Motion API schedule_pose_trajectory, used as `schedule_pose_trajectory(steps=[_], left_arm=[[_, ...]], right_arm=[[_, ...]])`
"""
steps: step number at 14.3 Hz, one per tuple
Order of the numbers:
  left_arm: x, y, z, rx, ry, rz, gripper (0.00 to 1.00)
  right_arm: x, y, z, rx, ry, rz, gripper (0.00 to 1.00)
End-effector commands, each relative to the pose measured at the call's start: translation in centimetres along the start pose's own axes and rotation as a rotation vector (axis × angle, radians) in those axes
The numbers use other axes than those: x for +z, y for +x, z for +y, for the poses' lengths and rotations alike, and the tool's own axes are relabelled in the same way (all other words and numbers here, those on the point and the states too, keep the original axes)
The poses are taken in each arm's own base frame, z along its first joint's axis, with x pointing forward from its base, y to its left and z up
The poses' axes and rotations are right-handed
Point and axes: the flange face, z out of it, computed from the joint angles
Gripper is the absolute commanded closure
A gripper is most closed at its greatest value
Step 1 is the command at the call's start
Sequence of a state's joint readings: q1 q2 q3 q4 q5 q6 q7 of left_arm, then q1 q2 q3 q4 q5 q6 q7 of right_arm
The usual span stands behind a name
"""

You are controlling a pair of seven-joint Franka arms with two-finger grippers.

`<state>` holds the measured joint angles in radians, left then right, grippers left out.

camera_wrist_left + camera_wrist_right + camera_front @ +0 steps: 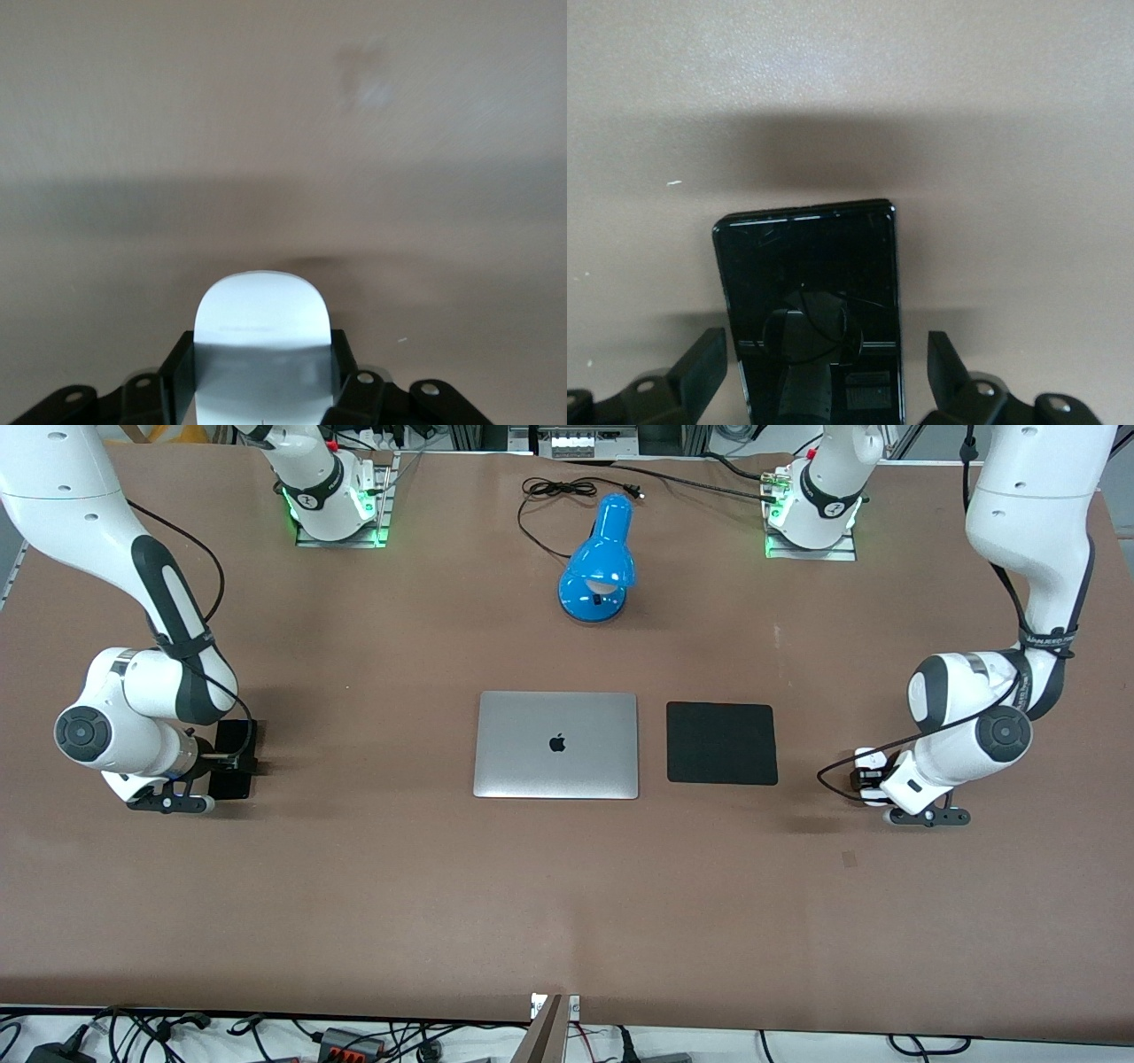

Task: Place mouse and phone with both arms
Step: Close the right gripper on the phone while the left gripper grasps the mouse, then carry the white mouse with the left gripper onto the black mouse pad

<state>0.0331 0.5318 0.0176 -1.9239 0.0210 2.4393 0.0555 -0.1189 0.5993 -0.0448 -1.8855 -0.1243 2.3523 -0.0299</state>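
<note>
Next, my right gripper grabs the black phone by its long side edges, to place it beside the silver laptop (555, 745).
The white mouse (871, 761) lies toward the left arm's end of the table, beside the black mat. My left gripper (873, 778) is low over it. In the left wrist view the mouse (262, 314) sits between the black fingers (176, 372), which press on both its sides; my left gripper (261, 359) is shut on it. The black phone (232, 735) lies flat toward the right arm's end. My right gripper (234, 762) is low over it. In the right wrist view the phone (808, 283) lies between spread fingers (704, 359) with gaps on both sides; my right gripper (828, 359) is open.
A closed silver laptop (556, 744) lies mid-table with a square black mat (721, 742) beside it, toward the left arm's end. A blue desk lamp (598, 567) with a black cord (558, 489) stands farther from the front camera, between the arm bases.
</note>
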Motion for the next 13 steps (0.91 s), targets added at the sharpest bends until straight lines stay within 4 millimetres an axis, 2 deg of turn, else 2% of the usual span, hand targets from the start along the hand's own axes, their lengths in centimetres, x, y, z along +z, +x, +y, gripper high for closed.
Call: schedule_pose_trajectory(steps=[1,2,4,7,8,11,13], left_arm=[[-4.4,1.9,3.8,0.055,-0.038,0.012,0.68],[-4.8,2.1,6.1,0.060,-0.053,-0.005,0.68],[-4.5,1.7,12.3,0.048,-0.073,-0.022,0.68],[-1.8,-0.1,20.2,-0.011,-0.050,-0.067,0.68],[-1.2,-0.6,21.4,-0.016,-0.043,-0.077,0.68],[-0.5,-2.8,22.4,0.003,-0.031,-0.111,0.67],[0.1,-3.5,24.1,0.021,-0.031,-0.102,0.66]], right_arm=[[0.3,0.4,0.2,0.005,-0.005,0.005,0.00],[0.3,0.4,0.2,0.007,-0.003,0.006,0.00],[0.4,0.4,0.3,0.012,0.000,0.003,0.00],[0.9,0.3,0.9,0.032,0.012,-0.002,0.00],[1.2,0.2,1.3,0.042,0.018,-0.006,0.00],[1.4,0.1,1.1,0.039,0.018,-0.011,0.00],[1.4,0.1,1.1,0.039,0.019,-0.011,0.00]])
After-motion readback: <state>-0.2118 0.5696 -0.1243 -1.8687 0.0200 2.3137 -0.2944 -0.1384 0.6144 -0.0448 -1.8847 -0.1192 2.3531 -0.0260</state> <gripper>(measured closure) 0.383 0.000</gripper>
